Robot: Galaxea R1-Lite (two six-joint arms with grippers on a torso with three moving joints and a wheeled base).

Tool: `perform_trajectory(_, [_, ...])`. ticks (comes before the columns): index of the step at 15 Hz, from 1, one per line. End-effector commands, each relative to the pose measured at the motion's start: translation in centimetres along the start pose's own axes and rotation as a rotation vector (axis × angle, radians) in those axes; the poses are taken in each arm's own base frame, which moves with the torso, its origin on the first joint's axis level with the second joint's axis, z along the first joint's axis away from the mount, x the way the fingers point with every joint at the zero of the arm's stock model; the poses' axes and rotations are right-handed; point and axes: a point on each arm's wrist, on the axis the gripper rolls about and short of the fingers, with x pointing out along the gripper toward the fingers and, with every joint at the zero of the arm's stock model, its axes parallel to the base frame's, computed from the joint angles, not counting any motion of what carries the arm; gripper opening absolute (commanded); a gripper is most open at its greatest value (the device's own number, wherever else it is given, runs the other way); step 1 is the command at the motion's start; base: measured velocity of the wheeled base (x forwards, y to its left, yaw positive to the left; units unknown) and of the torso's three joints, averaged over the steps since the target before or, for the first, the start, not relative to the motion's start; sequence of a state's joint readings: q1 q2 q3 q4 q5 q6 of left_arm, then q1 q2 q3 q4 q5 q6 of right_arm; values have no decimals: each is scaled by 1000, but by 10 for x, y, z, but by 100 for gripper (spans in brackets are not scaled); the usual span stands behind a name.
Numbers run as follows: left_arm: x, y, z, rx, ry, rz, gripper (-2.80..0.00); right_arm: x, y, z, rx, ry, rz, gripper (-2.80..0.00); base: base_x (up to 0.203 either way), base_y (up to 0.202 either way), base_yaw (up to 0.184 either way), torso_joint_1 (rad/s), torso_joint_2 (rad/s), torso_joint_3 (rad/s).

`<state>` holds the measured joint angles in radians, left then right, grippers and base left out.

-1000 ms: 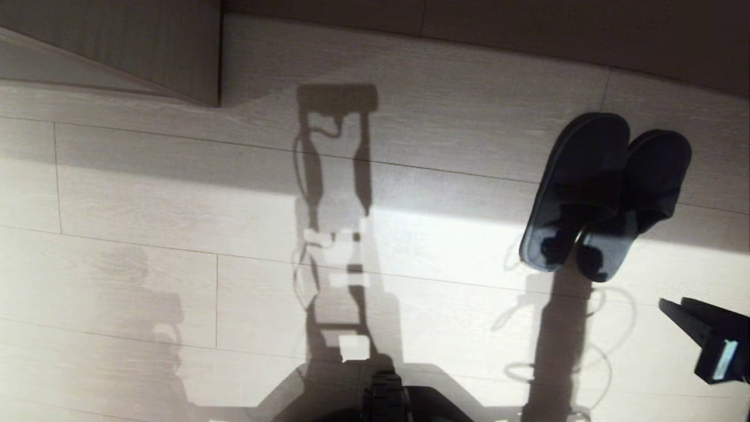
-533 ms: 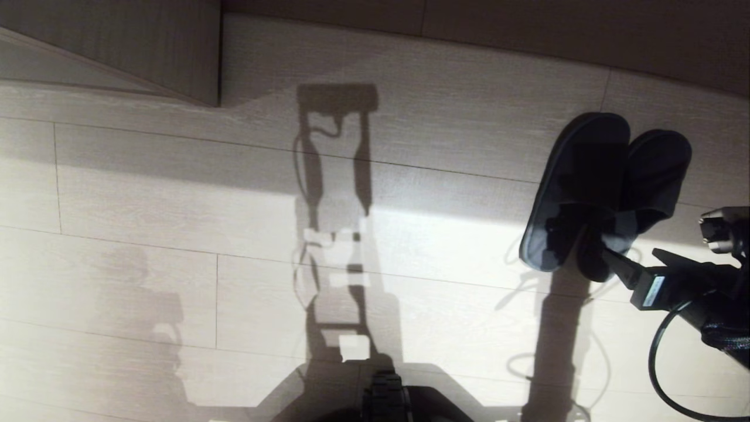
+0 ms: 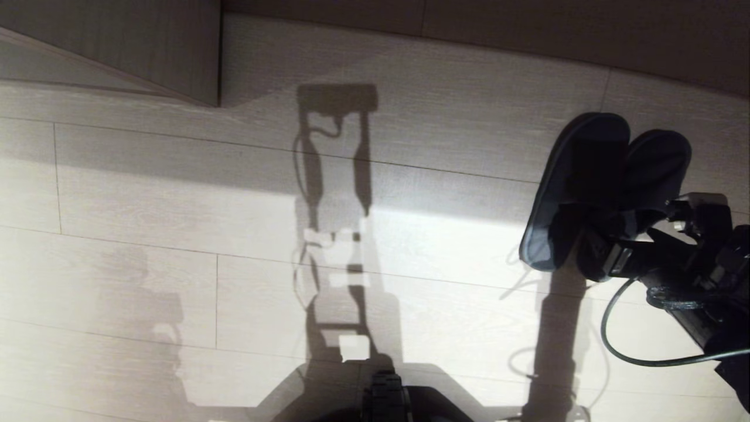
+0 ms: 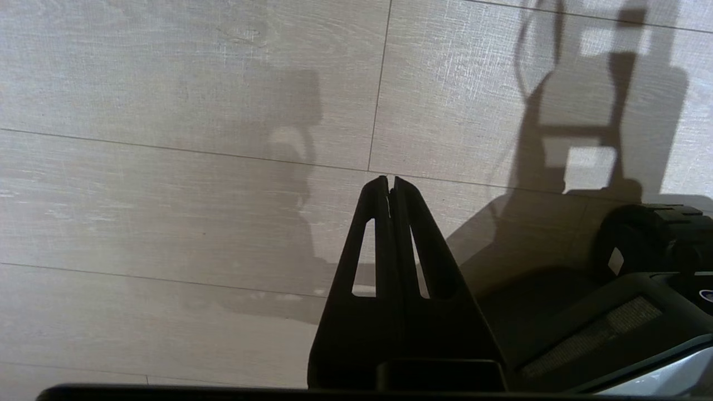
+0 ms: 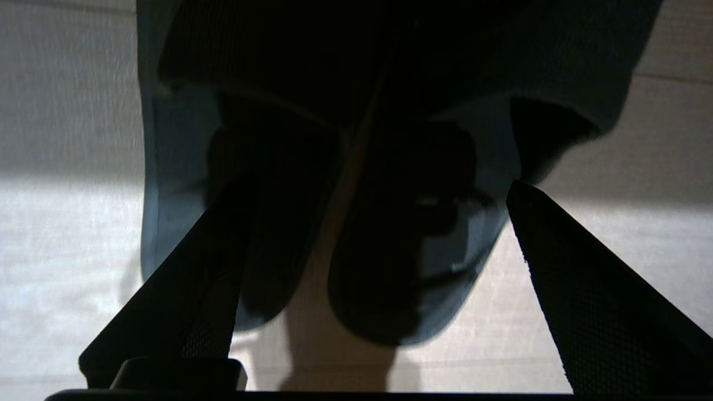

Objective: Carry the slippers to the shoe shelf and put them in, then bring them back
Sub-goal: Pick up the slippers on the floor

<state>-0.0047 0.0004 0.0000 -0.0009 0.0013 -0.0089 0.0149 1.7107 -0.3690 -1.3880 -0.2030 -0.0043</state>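
The right gripper grabs the adjoining inner sides of the slippers' uppers next, to carry the slippers together to the shoe shelf.
The pair of dark grey slippers point(image 3: 586, 170) lies side by side on the pale floor at the right, toes pointing away, heels toward me. Their blue-grey insoles point(image 5: 462, 234) show in the right wrist view. My right gripper point(image 3: 641, 234) hangs low at their heel ends and is open. In the right wrist view the right gripper point(image 5: 373, 189) spans both heels: one finger overlaps the outer slipper point(image 5: 167, 167), the other fingertip sits at the far slipper's outer edge. Nothing is gripped. My left gripper point(image 4: 390, 181) is shut and empty over bare floor. The shoe shelf is out of view.
A wood-grain furniture corner point(image 3: 146, 53) stands at the back left, and a dark baseboard strip point(image 3: 527, 29) runs along the back. The robot's base point(image 3: 387, 401) shows at the bottom middle. A black cable point(image 3: 621, 346) loops from the right arm.
My right arm has come in from the lower right edge to the slippers' heels, and its jaws have opened wide. The slippers and the left arm have not moved.
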Motion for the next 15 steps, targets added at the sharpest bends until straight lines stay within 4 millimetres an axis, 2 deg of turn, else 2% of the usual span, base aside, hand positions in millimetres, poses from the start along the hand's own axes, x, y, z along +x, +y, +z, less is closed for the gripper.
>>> perform_trajectory(1, [0,0,0,0,0,0,-280,16,3,-14,3,-11,-4,0,0,0,0,0,0,0])
perform_trajectory(5, [0,0,0,0,0,1,-280,31,6,-7,19,-72,-6,0,0,0,0,0,0,0])
perform_trajectory(10, [0,0,0,0,-1,1,-280,55,-6,14,-41,-178,6,0,0,0,0,0,0,0])
perform_trajectory(15, [0,0,0,0,-1,0,-280,73,-5,18,-55,-216,15,0,0,0,0,0,0,0])
